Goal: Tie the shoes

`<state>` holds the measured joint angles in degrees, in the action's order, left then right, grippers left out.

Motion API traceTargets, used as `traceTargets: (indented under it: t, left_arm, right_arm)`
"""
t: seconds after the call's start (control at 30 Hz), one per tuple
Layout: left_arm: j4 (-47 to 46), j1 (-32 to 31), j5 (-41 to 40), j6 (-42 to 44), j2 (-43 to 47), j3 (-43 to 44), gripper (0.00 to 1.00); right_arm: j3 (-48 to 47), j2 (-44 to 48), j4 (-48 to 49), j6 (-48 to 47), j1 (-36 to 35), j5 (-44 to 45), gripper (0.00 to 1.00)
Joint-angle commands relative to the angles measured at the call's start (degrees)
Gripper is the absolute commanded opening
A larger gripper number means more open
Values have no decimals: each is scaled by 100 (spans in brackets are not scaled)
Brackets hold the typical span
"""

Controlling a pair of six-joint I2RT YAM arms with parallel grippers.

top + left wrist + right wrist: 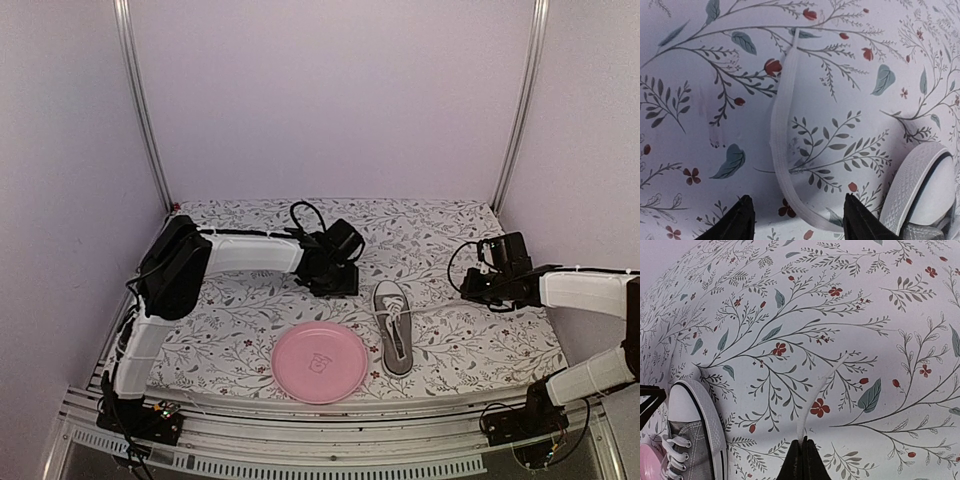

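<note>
I next need to grip the flat white lace near the toe cap with my left gripper, so that the loose end [796,39] of the lace stays free to cross.
The grey sneaker [394,328] with white laces lies on the floral cloth, toe cap pointing away, right of the pink plate. My left gripper [338,283] hovers left of the toe. In the left wrist view it [801,220] is open, with one white lace [781,131] lying flat on the cloth between its fingers and the white toe cap [920,192] at lower right. My right gripper [468,288] is right of the shoe. In the right wrist view it [802,447] is shut on the other lace [817,395], whose free end curves away over the cloth; the shoe [696,440] shows at lower left.
A pink plate [320,362] sits near the front edge, just left of the shoe's heel. The floral cloth [450,235] covers the table. Pale walls and metal corner posts [145,110] close in the back and sides.
</note>
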<state>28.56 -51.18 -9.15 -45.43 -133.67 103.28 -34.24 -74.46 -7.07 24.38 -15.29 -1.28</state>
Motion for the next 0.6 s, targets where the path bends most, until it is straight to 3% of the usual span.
traceTargets:
  t: [0.0,0.37,0.57]
  left_arm:
    - [344,50,-149,184,-141,193,59]
    - [765,13,273,300,-816,718,40]
    - [624,2,147,255,-663,529,7]
  right_arm:
    - [125,80,175,-41,29,-82,2]
    - [197,149,219,-29,31,-54,2]
    - [147,188,187,-15,34,-53,2]
